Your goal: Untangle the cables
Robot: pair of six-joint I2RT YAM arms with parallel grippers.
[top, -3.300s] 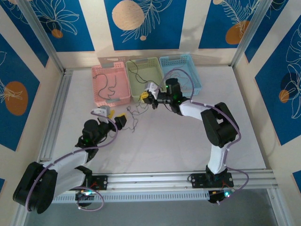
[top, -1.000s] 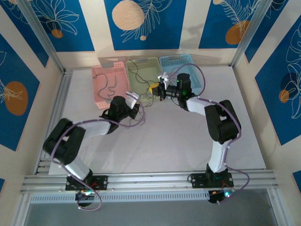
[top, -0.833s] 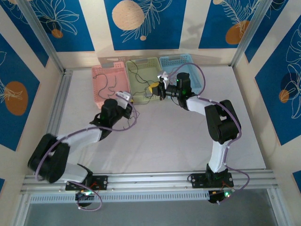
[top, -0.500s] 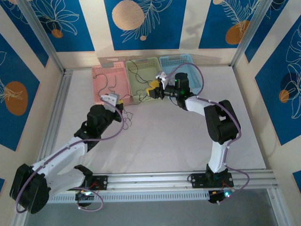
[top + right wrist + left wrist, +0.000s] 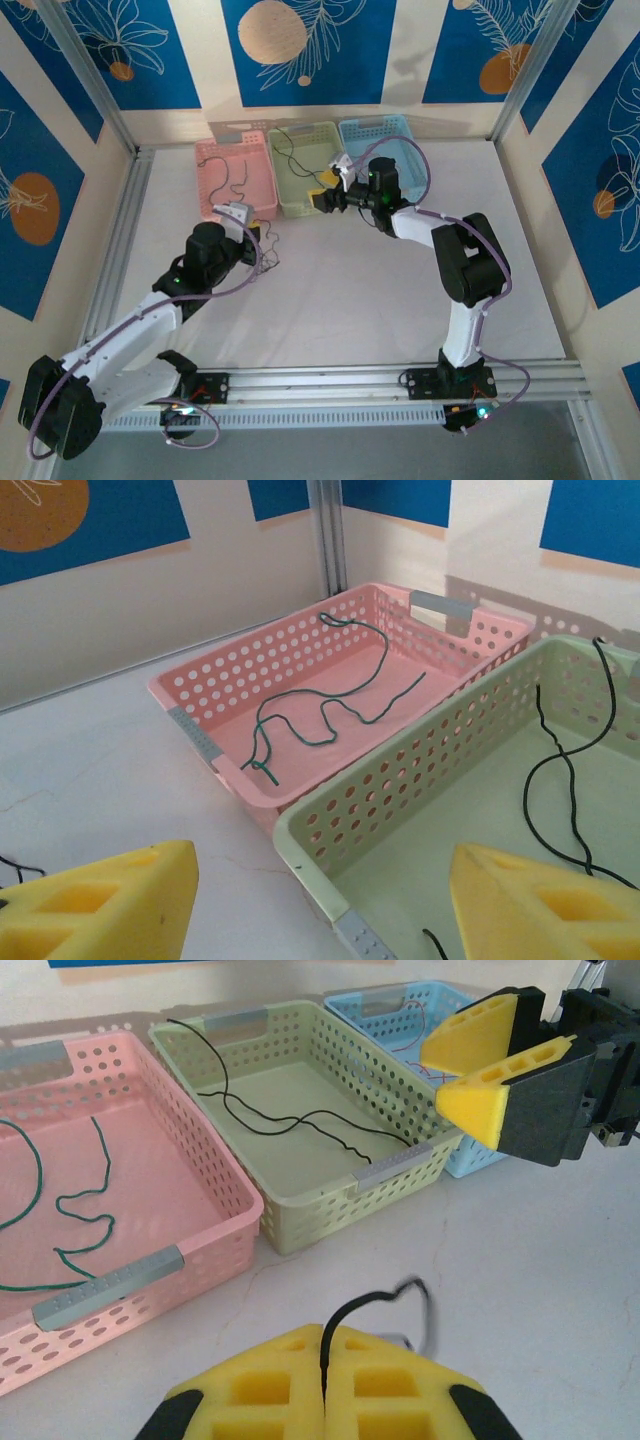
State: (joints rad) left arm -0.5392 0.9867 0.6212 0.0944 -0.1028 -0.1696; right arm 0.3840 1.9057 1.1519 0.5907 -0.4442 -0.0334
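Note:
My right gripper grabs the dark cable near a loose end [image 5: 275, 240] [image 5: 22, 868] next, free of my left gripper, to draw the cable untangled.
My left gripper [image 5: 323, 1332] is shut on a dark cable [image 5: 375, 1302] that loops up from between its yellow fingers over the white table [image 5: 540, 1260]. From above, that gripper [image 5: 252, 233] sits in front of the pink basket, and the dark cable [image 5: 270, 256] trails beside it. My right gripper [image 5: 320, 910] stands wide open with nothing between its fingers, at the front corner of the green basket [image 5: 420, 780]. It also appears from the left wrist [image 5: 432, 1080] and from above [image 5: 318, 198]. A green cable [image 5: 320, 710] lies in the pink basket [image 5: 200, 680], and a dark cable [image 5: 290, 1120] in the green basket.
Three baskets stand in a row at the back: pink [image 5: 237, 180], green [image 5: 305, 165] and blue [image 5: 385, 150]. A thin red cable [image 5: 420, 1035] lies in the blue basket [image 5: 400, 1005]. Aluminium frame rails [image 5: 120, 230] bound the table on the left.
My left arm has drawn back from the green basket toward the near left, carrying the dark cable. My right gripper has stayed at the green basket's front, shifting slightly left.

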